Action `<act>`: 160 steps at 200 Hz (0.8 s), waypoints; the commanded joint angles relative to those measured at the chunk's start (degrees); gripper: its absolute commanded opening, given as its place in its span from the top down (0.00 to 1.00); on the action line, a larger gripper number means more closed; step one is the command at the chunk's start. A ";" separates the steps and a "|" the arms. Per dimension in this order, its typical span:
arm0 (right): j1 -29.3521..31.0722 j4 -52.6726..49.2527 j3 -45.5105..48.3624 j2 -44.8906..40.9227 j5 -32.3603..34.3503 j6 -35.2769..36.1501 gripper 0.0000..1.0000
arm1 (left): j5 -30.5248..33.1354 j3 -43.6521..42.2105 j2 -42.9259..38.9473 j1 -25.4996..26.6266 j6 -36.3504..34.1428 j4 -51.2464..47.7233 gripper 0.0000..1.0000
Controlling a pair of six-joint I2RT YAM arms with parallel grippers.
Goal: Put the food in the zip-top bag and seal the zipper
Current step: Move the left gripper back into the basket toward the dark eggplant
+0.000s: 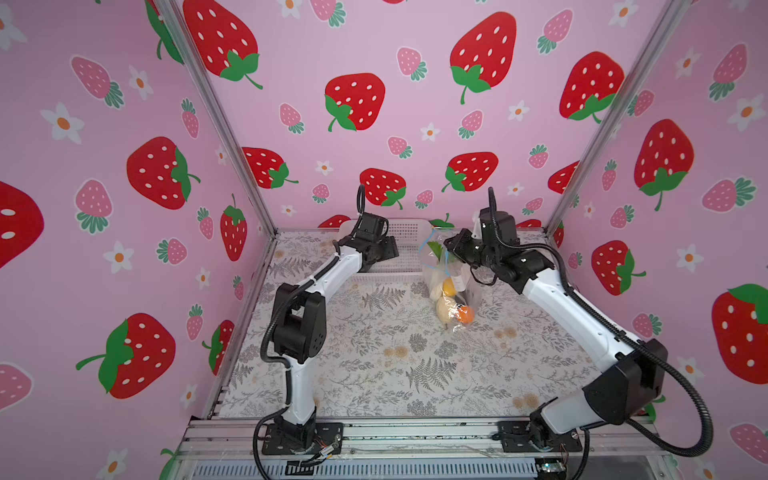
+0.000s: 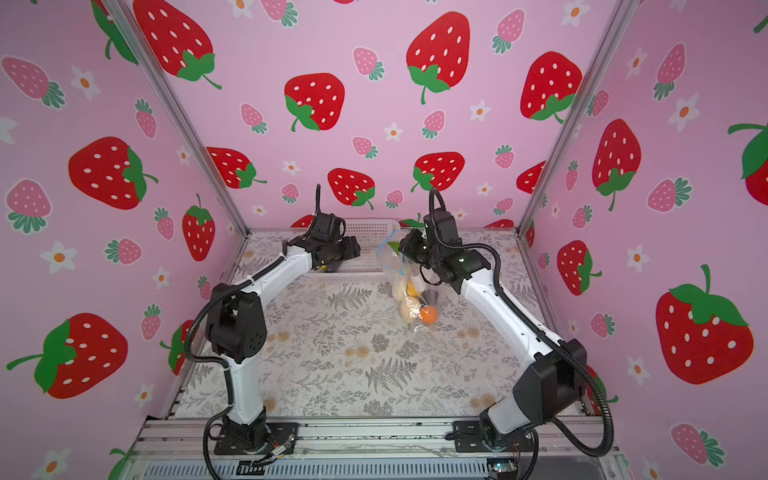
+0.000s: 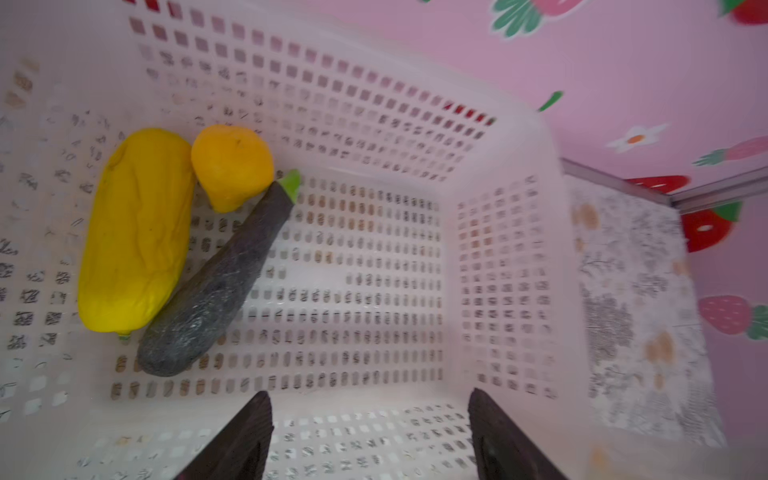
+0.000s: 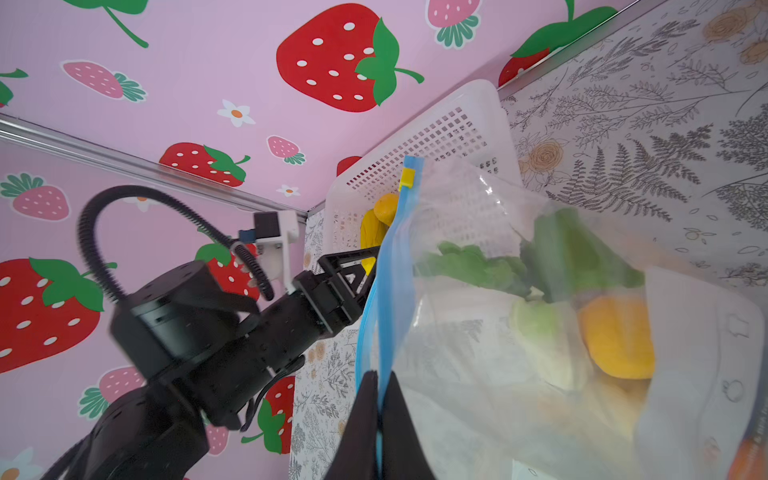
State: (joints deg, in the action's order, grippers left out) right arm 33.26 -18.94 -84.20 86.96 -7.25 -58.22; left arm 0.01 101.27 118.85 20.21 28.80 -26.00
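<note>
My left gripper grabs the dark eggplant across its narrow body near the green tip next, leaving its thick end free to enter the zip-top bag first.
My right gripper is shut on the light-blue zipper and holds the clear zip-top bag up by its mouth edge. The small yellow slider sits at the strip's far end. Food lies inside the bag: green leaves, a yellow-orange piece and an orange ball near its bottom, which rests on the table. My left gripper hangs open and empty over the white basket. More food lies in the basket: yellow corn, a yellow-orange piece and a dark eggplant.
The white mesh basket stands against the back wall, just left of the bag. A floral cloth covers the table. Pink strawberry walls close in the back and both sides. Both arm bases stand at the front rail.
</note>
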 commanded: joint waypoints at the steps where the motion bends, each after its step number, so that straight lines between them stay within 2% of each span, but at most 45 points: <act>1: 0.14 1.62 0.27 1.23 -0.97 0.29 0.92 | 4.02 7.38 3.18 -1.54 -4.61 -8.75 0.23; 31: 0.12 2.15 0.51 1.81 -1.37 0.30 0.92 | 4.56 14.24 9.29 -2.50 -9.77 -10.31 0.23; 55: 0.14 2.96 1.29 1.90 -1.42 0.16 0.92 | 2.44 20.86 14.81 -2.72 -17.87 -11.18 0.27; 86: 0.14 2.84 1.50 2.25 -1.61 0.28 0.92 | 3.90 31.48 22.45 -2.90 -22.93 -15.94 0.32; 127: 0.08 2.66 2.02 2.16 -1.19 0.56 0.92 | 3.82 36.22 27.49 -3.91 -24.14 -17.25 0.40; 160: 0.14 2.69 2.03 2.60 -1.21 0.47 0.92 | 4.04 38.88 29.99 -4.30 -24.14 -17.79 0.40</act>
State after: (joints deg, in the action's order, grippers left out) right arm 33.26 -16.73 -82.85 88.75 -8.56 -57.93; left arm 3.09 135.61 147.85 16.49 6.35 -41.36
